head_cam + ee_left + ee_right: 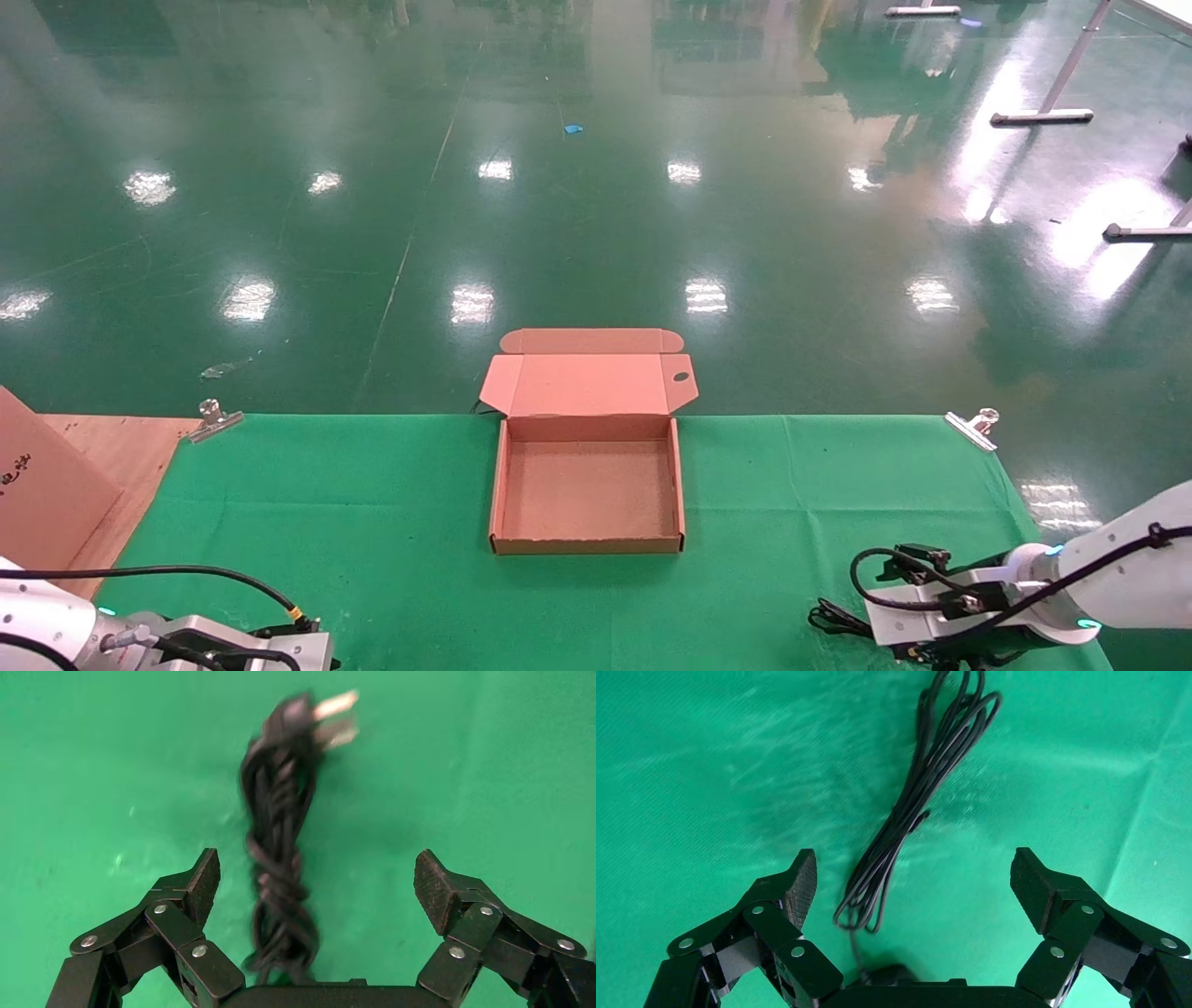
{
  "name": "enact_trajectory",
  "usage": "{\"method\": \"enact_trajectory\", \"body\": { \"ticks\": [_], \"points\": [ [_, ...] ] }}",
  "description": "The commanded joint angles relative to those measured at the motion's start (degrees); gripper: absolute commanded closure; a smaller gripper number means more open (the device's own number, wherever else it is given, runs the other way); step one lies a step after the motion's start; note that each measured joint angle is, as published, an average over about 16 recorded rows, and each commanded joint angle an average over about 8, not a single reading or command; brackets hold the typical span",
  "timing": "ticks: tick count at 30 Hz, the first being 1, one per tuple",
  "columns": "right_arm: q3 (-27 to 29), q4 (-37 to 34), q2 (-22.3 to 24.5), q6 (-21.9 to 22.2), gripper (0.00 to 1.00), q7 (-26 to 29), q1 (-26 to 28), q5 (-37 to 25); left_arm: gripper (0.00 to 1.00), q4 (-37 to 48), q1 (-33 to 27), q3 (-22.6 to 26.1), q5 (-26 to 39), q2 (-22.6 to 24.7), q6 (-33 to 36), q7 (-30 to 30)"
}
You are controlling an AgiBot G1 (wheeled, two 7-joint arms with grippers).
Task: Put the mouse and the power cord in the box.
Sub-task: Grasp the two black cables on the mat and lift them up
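The long cable bundle spreads into loose loops at its ends, so my right gripper should next grab the bundle by its tied middle (pixel 906 815).
The box (pixel 587 543) lies open and empty on the middle of the green cloth, its lid flap (pixel 587 382) folded back past the far edge. In the left wrist view the power cord (pixel 277 853), a coiled black bundle with a pronged plug (pixel 330 716), lies on the cloth between the fingers of my open left gripper (pixel 316 881), touched by neither pad. My right gripper (pixel 912 881) is also open, over the thin bundled cable (pixel 912 804) of the mouse (pixel 888 974). The mouse body is mostly hidden under the gripper base. Both arms sit at the near table edge.
A large brown carton (pixel 47 494) leans on a wooden board (pixel 121 447) at the far left. Metal clips (pixel 214 417) (pixel 971 427) pin the green cloth (pixel 372 503) at the back corners. Shiny green floor lies beyond the table.
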Motion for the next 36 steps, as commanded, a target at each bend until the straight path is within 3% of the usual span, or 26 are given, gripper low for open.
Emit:
{"method": "enact_trajectory", "body": {
  "ticks": [1, 3, 5, 10, 12, 14, 36],
  "points": [
    [0.01, -2.95, -1.26, 1.06, 0.00, -1.42, 0.66, 0.11, 0.00, 2.06, -0.16, 0.14, 0.53, 0.72, -1.15, 0.96],
    [0.23, -5.28, -2.08, 1.77, 0.03, -2.70, 1.40, 0.47, 0.00, 3.52, -0.36, -0.21, 0.10, 1.13, -1.82, 1.89],
    [0.49, -7.40, -2.75, 2.19, 0.23, -4.00, 2.15, 0.98, 0.05, 4.82, -0.60, -0.67, -0.70, 1.45, -1.89, 3.02],
    [0.99, -11.98, -4.05, 2.27, 0.86, -7.22, 3.75, 2.10, 0.64, 7.88, -1.36, -1.27, -2.15, 2.24, -0.68, 5.93],
    [1.13, -13.56, -4.45, 2.25, 0.99, -8.35, 4.23, 2.43, 0.89, 9.03, -1.61, -1.34, -2.46, 2.48, -0.13, 6.95],
    [1.27, -15.01, -4.79, 2.26, 1.00, -9.36, 4.67, 2.74, 1.00, 10.13, -1.84, -1.31, -2.53, 2.68, 0.26, 7.80],
    [1.89, -24.55, -6.80, 1.85, 1.00, -15.92, 7.24, 4.05, 1.00, 19.36, -3.61, -1.80, -3.51, 3.62, 1.63, 13.59]
  ]
}}
